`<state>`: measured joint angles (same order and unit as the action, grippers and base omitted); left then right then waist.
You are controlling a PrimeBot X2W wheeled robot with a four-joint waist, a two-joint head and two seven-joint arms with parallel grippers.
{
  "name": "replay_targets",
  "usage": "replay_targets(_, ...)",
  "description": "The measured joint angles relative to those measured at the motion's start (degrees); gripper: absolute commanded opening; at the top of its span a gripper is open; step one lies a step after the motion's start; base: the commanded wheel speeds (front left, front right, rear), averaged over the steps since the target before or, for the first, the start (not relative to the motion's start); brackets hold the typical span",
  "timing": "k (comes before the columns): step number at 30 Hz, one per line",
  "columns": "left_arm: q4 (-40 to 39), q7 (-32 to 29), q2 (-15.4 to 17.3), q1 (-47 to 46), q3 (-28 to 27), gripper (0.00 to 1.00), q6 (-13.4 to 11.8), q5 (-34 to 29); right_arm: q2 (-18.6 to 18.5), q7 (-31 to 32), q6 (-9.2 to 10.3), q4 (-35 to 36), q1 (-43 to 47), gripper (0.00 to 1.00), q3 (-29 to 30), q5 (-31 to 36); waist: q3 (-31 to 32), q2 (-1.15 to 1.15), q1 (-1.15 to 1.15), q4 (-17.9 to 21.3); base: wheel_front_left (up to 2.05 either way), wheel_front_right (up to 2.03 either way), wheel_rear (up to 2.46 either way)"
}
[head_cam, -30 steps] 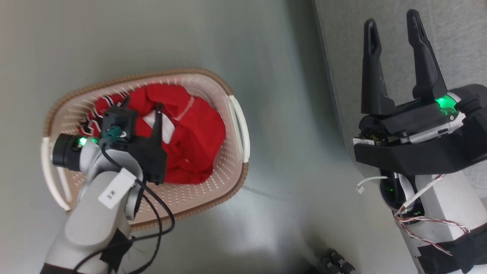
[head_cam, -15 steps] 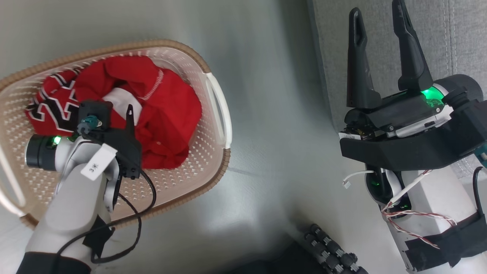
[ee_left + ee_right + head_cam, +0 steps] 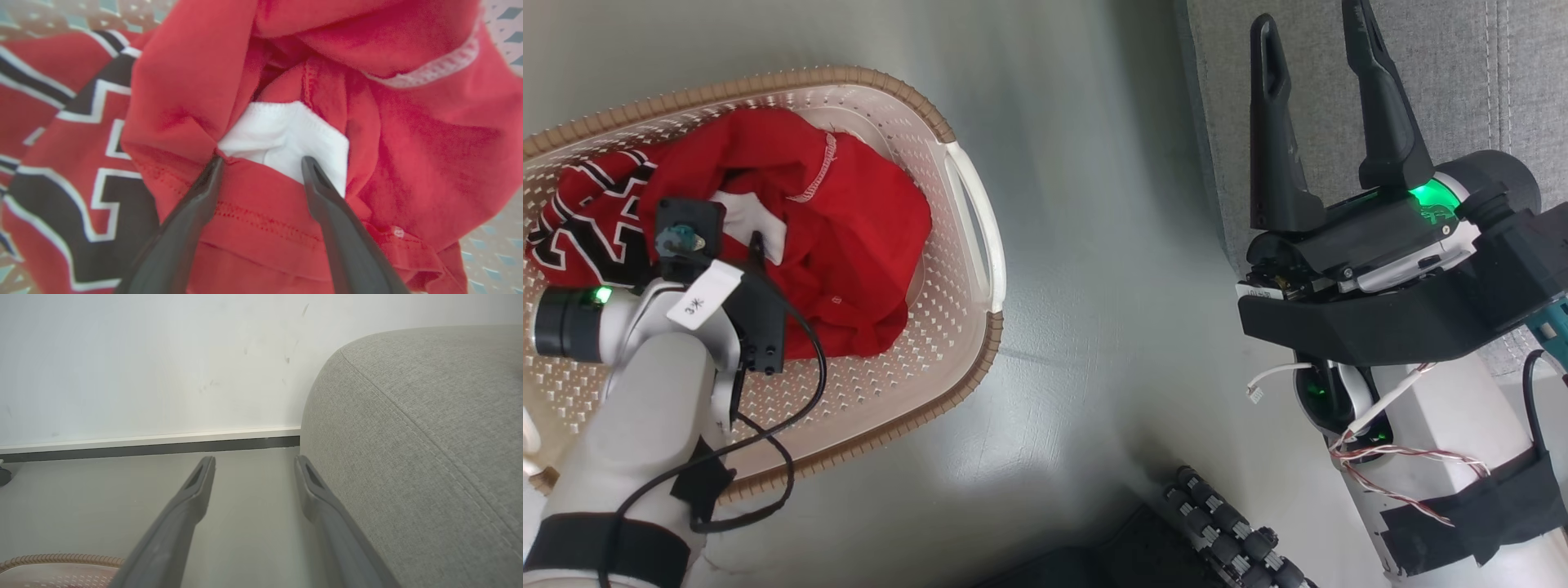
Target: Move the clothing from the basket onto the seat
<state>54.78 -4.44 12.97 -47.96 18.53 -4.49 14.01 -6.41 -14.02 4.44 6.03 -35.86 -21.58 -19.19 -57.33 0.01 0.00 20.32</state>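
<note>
My left gripper will next grab the red garment by its stitched hem (image 3: 264,196) beside the white patch (image 3: 289,137), to lift it out of the basket for the seat.
The cream basket (image 3: 913,104) sits on the floor at the left, and its brown rim (image 3: 61,558) shows low in the right wrist view. Bright red clothing (image 3: 858,212) is heaped inside it, with a black-and-white printed garment (image 3: 61,134) on the left side. My left gripper (image 3: 262,161) is open and points down into the heap. Its fingertips (image 3: 215,163) press on red fabric and a white patch (image 3: 286,130). From the head, the left gripper (image 3: 754,249) is partly hidden by its wrist. My right gripper (image 3: 1307,16) stands open and empty at the edge of the grey seat (image 3: 1462,65), beside the seat's rounded corner (image 3: 408,437).
Glossy grey-green floor (image 3: 1094,286) separates basket and seat. A white wall with a dark baseboard (image 3: 163,448) lies beyond the right gripper. A black ribbed part (image 3: 1225,531) of the robot's base shows at the bottom. A loose black cable (image 3: 800,392) hangs over the basket's near side.
The whole head view has shifted, so the camera moved. The left gripper stays open over the white patch, its finger looking shorter and steeper into the heap. The right gripper remains open.
</note>
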Motion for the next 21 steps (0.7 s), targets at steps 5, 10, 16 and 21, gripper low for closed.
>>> replay_targets(5,2.6,-1.6,0.4,-1.0,0.5,0.49,-0.4,-0.7,0.2,-0.2,-0.42,-0.5,-0.1,1.00,0.0,0.0,0.0,-0.01,0.00,0.0,0.00,0.00,0.00)
replay_targets(10,4.7,-2.6,0.4,-1.6,1.2,0.00,-0.5,-1.5,0.4,-0.3,-0.65,-0.8,-0.1,1.00,0.1,0.0,0.1,-0.01,0.00,0.0,0.00,0.00,0.00)
replay_targets(16,6.7,-3.0,0.0,-2.3,1.4,0.00,-0.5,-1.6,0.5,-0.4,-0.92,-1.3,-0.1,1.00,0.3,0.0,0.5,-0.01,0.00,-0.1,0.00,0.00,0.00)
replay_targets(21,7.9,-2.6,-0.6,-2.3,1.2,0.00,-0.5,-1.4,0.5,-0.5,-1.00,-2.3,-0.1,1.00,0.9,0.0,1.3,-0.01,0.00,-0.5,0.00,0.00,0.00)
